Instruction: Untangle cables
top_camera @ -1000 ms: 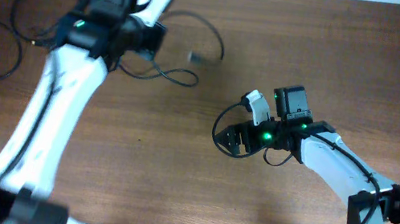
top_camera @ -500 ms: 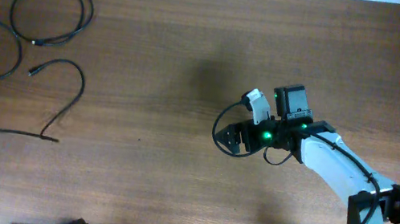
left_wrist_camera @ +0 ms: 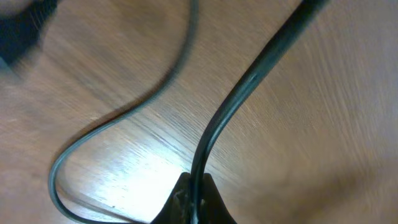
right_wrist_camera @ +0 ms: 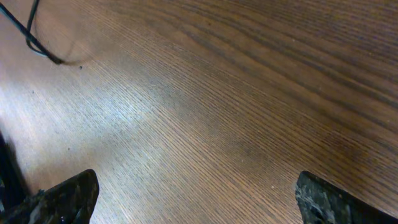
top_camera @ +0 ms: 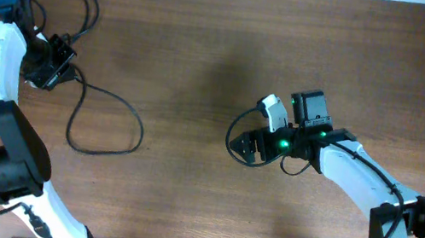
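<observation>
The black cable is beside the coiled cable, so my left gripper must keep holding it and move about 7 cm to the right first. Only then should it let go of the cable.
Thin black cables lie at the table's far left. One cable (top_camera: 132,114) runs from my left gripper (top_camera: 55,67) out to the right in a wide loop. Another cable (top_camera: 89,2) coils behind the gripper, partly hidden by the arm. In the left wrist view my left gripper (left_wrist_camera: 194,182) is shut on a black cable (left_wrist_camera: 249,81) that rises to the upper right, and a thinner cable (left_wrist_camera: 118,121) curves on the wood beside it. My right gripper (top_camera: 244,146) is wide open over bare wood near the middle, with its fingertips (right_wrist_camera: 74,193) far apart and holding nothing.
The wooden table (top_camera: 205,57) spans the view, with its back edge along the top. A short cable piece (right_wrist_camera: 34,37) shows at the top left of the right wrist view. The right arm's own thick wire (top_camera: 233,127) loops beside its gripper.
The left arm swung from the upper middle to the far left and now grips a cable. The long cable now loops further left. The right arm has not moved.
</observation>
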